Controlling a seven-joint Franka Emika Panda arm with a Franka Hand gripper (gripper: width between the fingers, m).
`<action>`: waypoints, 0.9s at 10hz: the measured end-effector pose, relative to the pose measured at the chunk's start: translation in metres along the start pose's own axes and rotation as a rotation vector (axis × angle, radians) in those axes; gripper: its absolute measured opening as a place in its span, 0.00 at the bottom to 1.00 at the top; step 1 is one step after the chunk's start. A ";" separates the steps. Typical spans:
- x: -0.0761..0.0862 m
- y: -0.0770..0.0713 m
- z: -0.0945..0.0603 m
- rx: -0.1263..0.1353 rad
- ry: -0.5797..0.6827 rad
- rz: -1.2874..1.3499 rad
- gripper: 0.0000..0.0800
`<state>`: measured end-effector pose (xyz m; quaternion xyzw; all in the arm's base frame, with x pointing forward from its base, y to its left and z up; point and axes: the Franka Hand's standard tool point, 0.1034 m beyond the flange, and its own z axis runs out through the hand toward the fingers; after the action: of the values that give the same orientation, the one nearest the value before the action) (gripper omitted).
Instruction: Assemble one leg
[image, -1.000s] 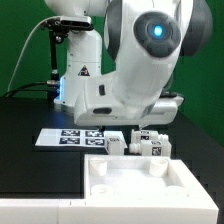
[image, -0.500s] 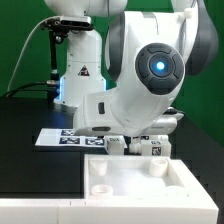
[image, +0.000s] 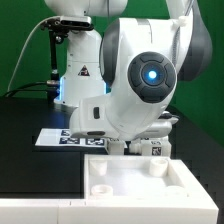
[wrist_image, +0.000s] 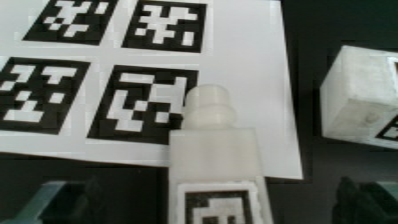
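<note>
My gripper should close, because my fingers are beside the leg's tagged end (wrist_image: 219, 203), level with its sides in the wrist view. Closing now would hold the leg.
In the wrist view a leg (wrist_image: 215, 150) lies on the black table, its round peg end resting on the edge of the marker board (wrist_image: 125, 70) and its tagged end near the camera. My gripper (wrist_image: 214, 200) is open. Its dark fingers (wrist_image: 63, 200) stand on either side of the leg's tagged end, with gaps and no touch. A second white tagged block (wrist_image: 365, 95) lies beside it. In the exterior view the arm's body hides the gripper and most of the legs. One tagged block (image: 152, 149) shows under it.
The large white tray-like part (image: 135, 185) lies at the front of the exterior view, just in front of the legs. The marker board (image: 58, 139) lies flat behind them toward the exterior view's left. The robot base stands at the back.
The arm has come down and swung toward the exterior view's left over the legs. It now hides part of the blocks that showed before.
</note>
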<state>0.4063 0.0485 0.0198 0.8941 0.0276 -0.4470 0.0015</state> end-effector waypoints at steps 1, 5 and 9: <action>0.002 0.001 0.003 0.001 -0.007 0.005 0.81; 0.002 0.001 0.004 0.000 -0.008 0.004 0.53; 0.002 0.001 0.004 0.000 -0.009 0.004 0.35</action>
<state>0.4043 0.0474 0.0160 0.8922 0.0256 -0.4509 0.0024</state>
